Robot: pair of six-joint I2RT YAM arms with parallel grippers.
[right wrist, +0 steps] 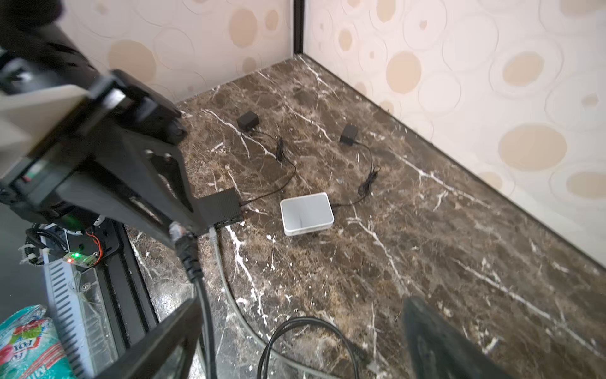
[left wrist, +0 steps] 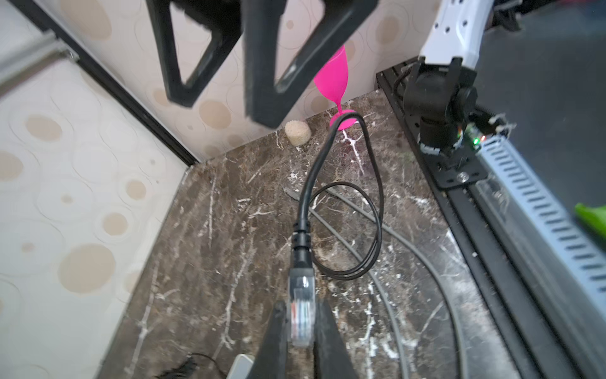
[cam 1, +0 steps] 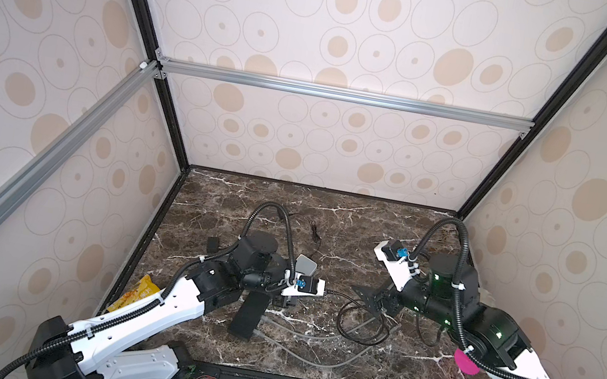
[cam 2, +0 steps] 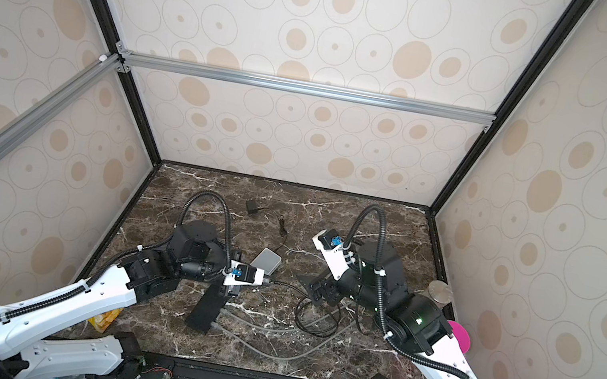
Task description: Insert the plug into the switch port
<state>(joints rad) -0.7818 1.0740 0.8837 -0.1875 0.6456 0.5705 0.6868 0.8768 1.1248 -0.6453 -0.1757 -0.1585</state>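
My right gripper takes hold of the black cable just behind the clear plug next, leaving the plug's tip free to insert the plug into the switch port.
A clear plug on a black cable sits between my left gripper's fingers. The left gripper is shut on it, above the marble floor. In the right wrist view the same plug shows at the left gripper's tip, close to the black switch. The switch has grey cables plugged in. My right gripper stands wide open, the black cable running beside one finger. In both top views the right gripper faces the left one across the cable.
A white box lies beside the switch. Two black power adapters lie on the floor, one near the back wall, the other towards the left wall. Grey cables and a black coil cross the floor. A pink goblet and a cork stand by the right wall.
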